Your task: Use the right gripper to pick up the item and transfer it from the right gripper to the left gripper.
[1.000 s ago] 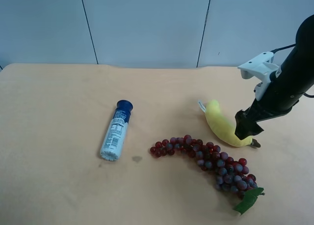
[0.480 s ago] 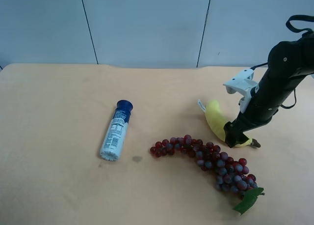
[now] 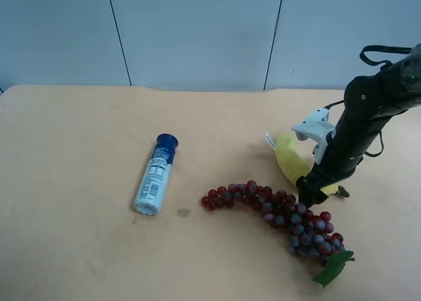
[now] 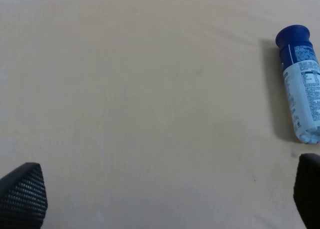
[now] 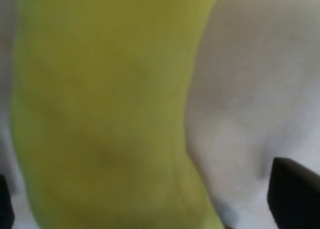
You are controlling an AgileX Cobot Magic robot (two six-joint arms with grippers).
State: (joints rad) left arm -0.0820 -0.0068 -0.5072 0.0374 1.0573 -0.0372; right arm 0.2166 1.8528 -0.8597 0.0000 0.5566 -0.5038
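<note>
Next, my right gripper picks up the yellow banana (image 3: 289,158) by its stem end (image 3: 331,188) to pass it to my left gripper.
The yellow plush banana (image 3: 289,158) lies on the tan table at the right, white tag toward the back, dark stem tip toward the front. The right gripper (image 3: 309,190), on the black arm with a white bracket, is down on the banana's stem half. In the right wrist view the banana (image 5: 105,109) fills the frame between the spread fingertips (image 5: 295,194) of the open right gripper (image 5: 150,201). The left gripper (image 4: 165,196) is open and empty above bare table. It is out of the exterior high view.
A white bottle with a blue cap (image 3: 154,175) lies at centre left and also shows in the left wrist view (image 4: 302,94). A red-purple grape bunch (image 3: 283,212) lies just in front of the banana, close to the right gripper. The table's back edge meets a grey wall.
The right arm has swung left and lowered, and its gripper has slid along the banana toward its middle. The banana, bottle and grapes have not moved.
</note>
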